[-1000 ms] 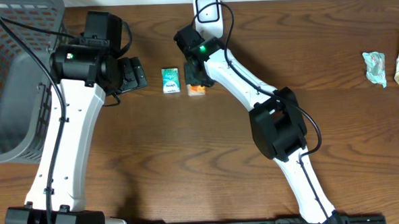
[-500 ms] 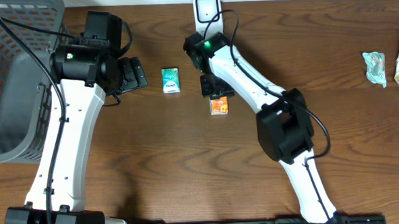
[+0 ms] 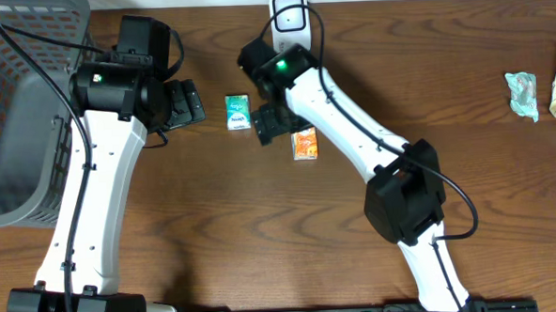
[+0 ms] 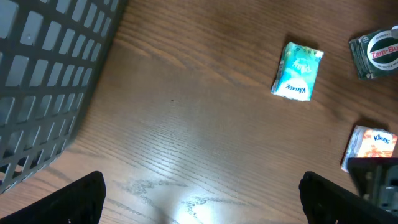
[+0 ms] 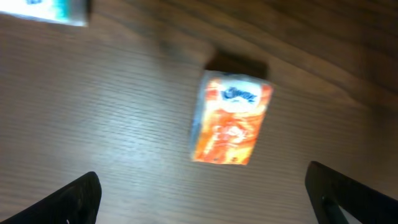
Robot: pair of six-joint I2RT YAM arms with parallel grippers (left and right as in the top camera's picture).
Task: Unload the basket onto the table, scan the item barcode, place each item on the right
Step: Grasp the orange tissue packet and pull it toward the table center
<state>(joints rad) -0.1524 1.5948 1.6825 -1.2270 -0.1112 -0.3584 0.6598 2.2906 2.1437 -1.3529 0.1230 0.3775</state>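
I need to grab the orange tissue pack by its opposite side edges with my right gripper, so its broad sides stay uncovered for the barcode scan.
An orange tissue pack lies flat on the wooden table, in nobody's grip. The right wrist view shows this orange pack ahead of my right gripper, whose fingers are wide open over bare wood. From overhead my right gripper hovers just left of the pack. A teal pack lies to its left. The white scanner stands at the table's back edge. My left gripper hangs open to the left of the teal pack, holding nothing.
A grey basket fills the far left. A green square box with a round label shows near the orange pack in the left wrist view. Two more packets lie at the far right edge.
My right gripper carried the orange pack from beside the teal pack toward the front right, opened and let it go, then drew back to the left. The left arm stayed still.
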